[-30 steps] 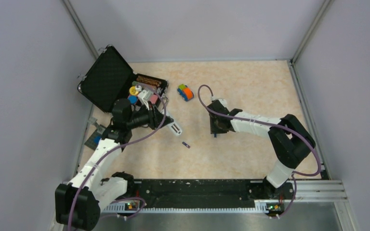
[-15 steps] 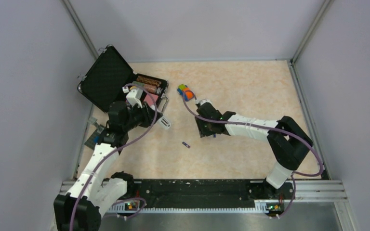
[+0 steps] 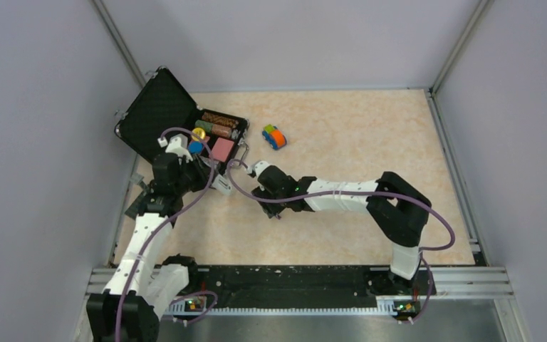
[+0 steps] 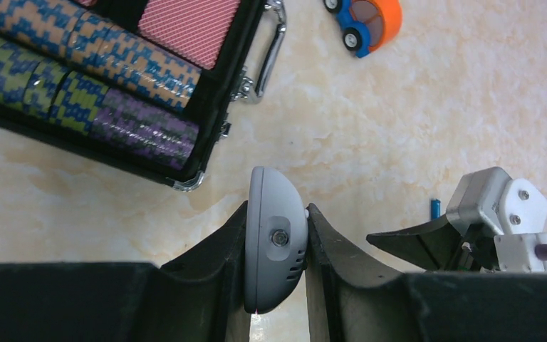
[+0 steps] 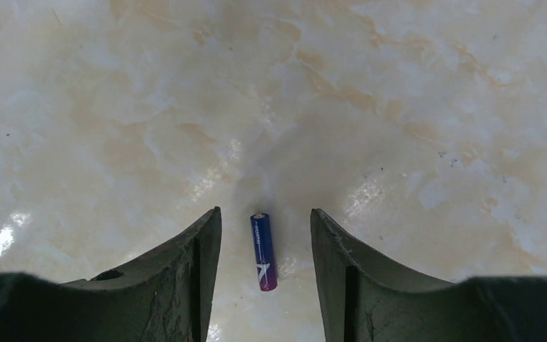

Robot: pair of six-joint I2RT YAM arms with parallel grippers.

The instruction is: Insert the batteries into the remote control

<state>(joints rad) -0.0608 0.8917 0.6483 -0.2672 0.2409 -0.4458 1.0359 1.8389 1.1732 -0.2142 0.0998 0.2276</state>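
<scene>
The battery (image 5: 263,251) has to fit into the remote control with both ends free, so my right gripper should pick it up next by the middle of its long sides.
My left gripper (image 4: 276,210) is shut on the remote control (image 4: 276,239), a slim white handset clamped edge-on between both fingers. From above, the remote control (image 3: 222,183) sticks out of that gripper (image 3: 214,178) just in front of the case. A dark blue-purple battery (image 5: 263,251) lies flat on the table, lengthwise between the fingers of my right gripper (image 5: 265,214). That gripper is open and touches nothing. In the top view the right gripper (image 3: 274,208) hangs low over the battery and hides it. A second battery's blue end (image 4: 434,208) peeks out beside the right gripper in the left wrist view.
An open black case (image 3: 157,117) with striped chip stacks (image 4: 78,78) and a pink card deck (image 4: 189,21) stands at the back left. An orange-blue-green toy car (image 3: 275,136) sits behind the grippers. The two grippers are close together.
My right arm has swung left across the table to over the battery, and its jaws have widened. My left gripper has drawn back left toward the case with the remote.
</scene>
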